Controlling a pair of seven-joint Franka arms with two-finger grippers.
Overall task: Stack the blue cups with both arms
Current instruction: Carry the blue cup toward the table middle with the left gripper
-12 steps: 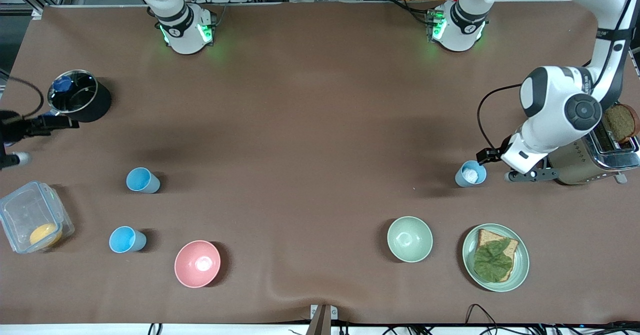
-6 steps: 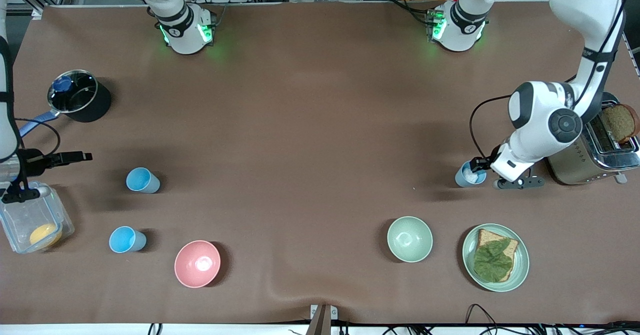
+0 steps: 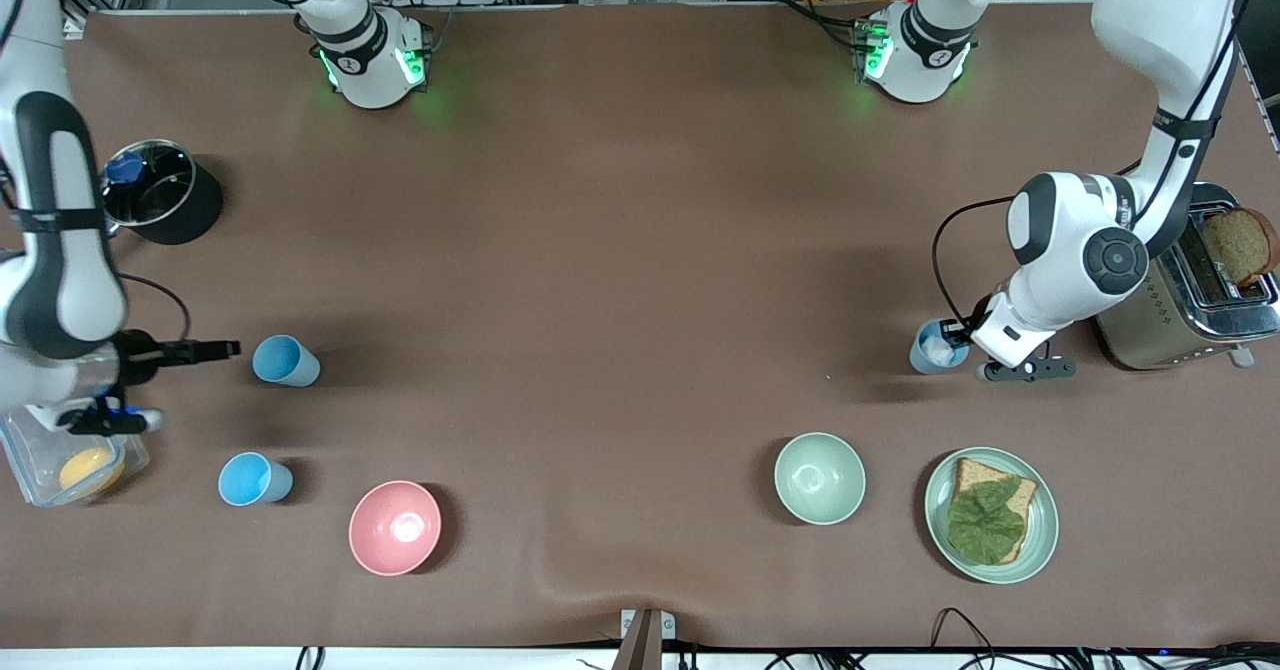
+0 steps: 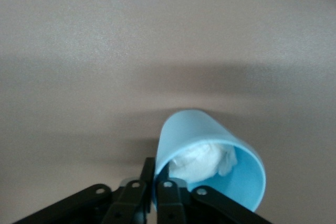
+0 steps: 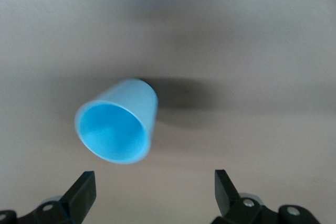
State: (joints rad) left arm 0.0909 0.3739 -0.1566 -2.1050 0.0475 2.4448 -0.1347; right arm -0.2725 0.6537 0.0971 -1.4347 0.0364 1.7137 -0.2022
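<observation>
The right gripper grips the grey-blue cup by its rim (image 3: 257, 354) next, to stack it onto the cup holding something white (image 3: 938, 347).
A grey-blue cup (image 3: 283, 361) stands upright toward the right arm's end of the table. A brighter sky-blue cup (image 3: 253, 479) stands nearer the front camera. My right gripper (image 3: 225, 348) is open just beside the grey-blue cup. In the right wrist view that cup (image 5: 118, 127) lies ahead of the open gripper (image 5: 153, 187), apart from both fingers. A third blue cup (image 3: 935, 347) holding something white stands toward the left arm's end. My left gripper (image 3: 958, 336) pinches its rim. In the left wrist view the gripper (image 4: 157, 177) grips the wall of this cup (image 4: 210, 156).
A pink bowl (image 3: 394, 527) and a pale green bowl (image 3: 819, 477) sit near the front edge. A plate (image 3: 1040, 540) holds bread and a leaf. A toaster (image 3: 1190, 300) stands by the left arm. A black pot (image 3: 160, 205) and a clear box (image 3: 40, 455) sit at the right arm's end.
My right arm has swung in from the table's end and its gripper now sits beside the grey-blue cup. My left gripper has moved onto the rim of the cup with the white contents.
</observation>
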